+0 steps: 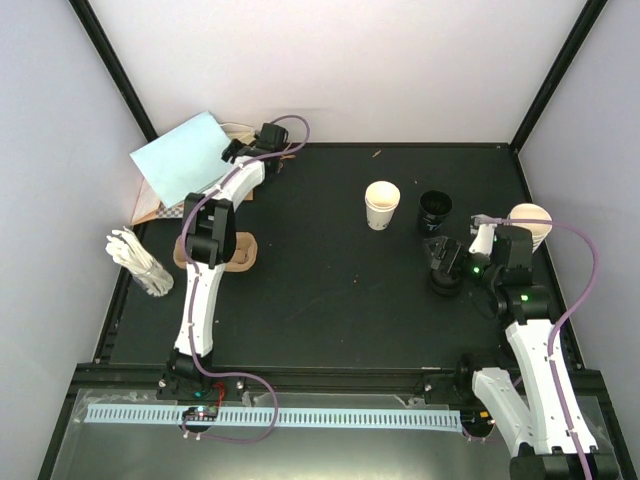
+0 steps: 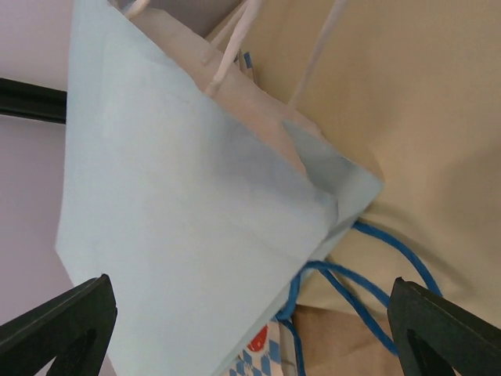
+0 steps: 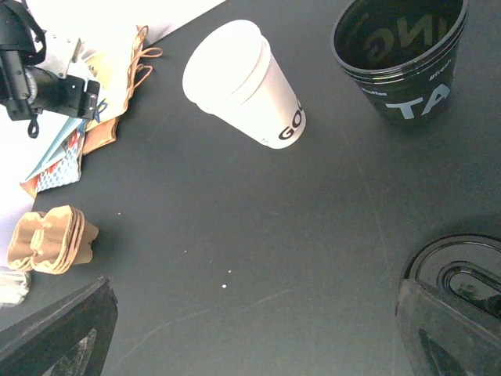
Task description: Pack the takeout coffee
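The left gripper reaches the light blue paper bag next and grabs it by its rim edge (image 1: 226,140) (image 2: 327,196), leaving the bag's handles free for carrying.
A cream-white paper cup (image 1: 382,205) (image 3: 243,82) of the takeout coffee stands at mid table with no lid on it. A stack of cream cups (image 1: 530,224) stands at the right edge, behind my right arm. A round black lid (image 1: 446,281) (image 3: 462,270) lies flat under my right gripper (image 1: 441,256) (image 3: 254,337), which hovers open over bare table with nothing between its fingers. My left gripper (image 1: 238,150) (image 2: 250,337) is open at the back left, just above the light blue paper bag (image 1: 185,155) (image 2: 188,219), which leans up against the wall in the corner.
A black printed cup (image 1: 435,210) (image 3: 399,55) stands right of the white cup. The brown cup carrier (image 1: 228,250) (image 3: 51,239) sits by the left arm. Other paper bags with blue cord handles (image 2: 391,258) lie under the blue bag. A bundle of white sticks (image 1: 140,262) is at the left edge.
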Available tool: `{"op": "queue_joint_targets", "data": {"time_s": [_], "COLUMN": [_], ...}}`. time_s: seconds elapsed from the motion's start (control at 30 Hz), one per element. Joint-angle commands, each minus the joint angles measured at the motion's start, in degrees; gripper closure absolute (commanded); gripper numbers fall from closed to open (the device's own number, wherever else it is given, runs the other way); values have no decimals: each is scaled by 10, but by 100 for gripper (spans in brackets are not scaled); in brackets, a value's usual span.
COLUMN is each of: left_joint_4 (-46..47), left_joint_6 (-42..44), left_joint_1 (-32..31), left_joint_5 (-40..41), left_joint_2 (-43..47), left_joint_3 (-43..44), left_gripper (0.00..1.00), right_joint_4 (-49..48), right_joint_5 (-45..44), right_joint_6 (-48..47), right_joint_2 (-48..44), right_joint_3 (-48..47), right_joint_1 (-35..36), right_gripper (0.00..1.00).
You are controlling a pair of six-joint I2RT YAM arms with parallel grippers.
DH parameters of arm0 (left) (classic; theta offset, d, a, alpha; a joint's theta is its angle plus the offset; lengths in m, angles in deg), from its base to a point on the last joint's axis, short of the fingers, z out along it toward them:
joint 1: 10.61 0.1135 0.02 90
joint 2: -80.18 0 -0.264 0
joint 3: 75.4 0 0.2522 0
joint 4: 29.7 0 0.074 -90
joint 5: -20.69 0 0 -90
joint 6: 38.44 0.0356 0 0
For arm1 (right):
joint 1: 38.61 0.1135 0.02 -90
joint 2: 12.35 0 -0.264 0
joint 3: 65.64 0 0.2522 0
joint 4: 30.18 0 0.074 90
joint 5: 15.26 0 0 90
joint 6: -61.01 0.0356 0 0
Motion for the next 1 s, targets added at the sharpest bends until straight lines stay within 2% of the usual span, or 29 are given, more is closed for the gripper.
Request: {"op": "queue_joint_targets", "data": {"time_s": [0.0,0.17,0.3,0.43,0.8,0.87,0.97], "left_joint_4": [100,137,173,148,158,169,189], "left_joint_6": [82,96,129,102,115,122,122], "left_joint_1": [-2,-1,5,14,23,24,30], "left_joint_5": [92,95,107,90,95,105,123], "left_joint_2": [-28,-34,-51,-56,-84,-85,-82], "left_joint_3": [23,23,22,22,23,22,21], "left_gripper": [4,6,11,15,9,12,28], "right_joint_4": [-9,-21,-30,-32,-37,-35,-41], "right_joint_5": [14,14,12,12,24,23,23], "right_joint_6": [-11,-8,-7,-7,-6,-6,-5], "right_joint_2": [2,8,14,21,46,51,53], "right_joint_3": [-7,2,6,3,-11,-15,-13], "right_joint_1": [2,2,2,2,1,2,2], "right_gripper": [0,0,0,0,0,0,0]}}
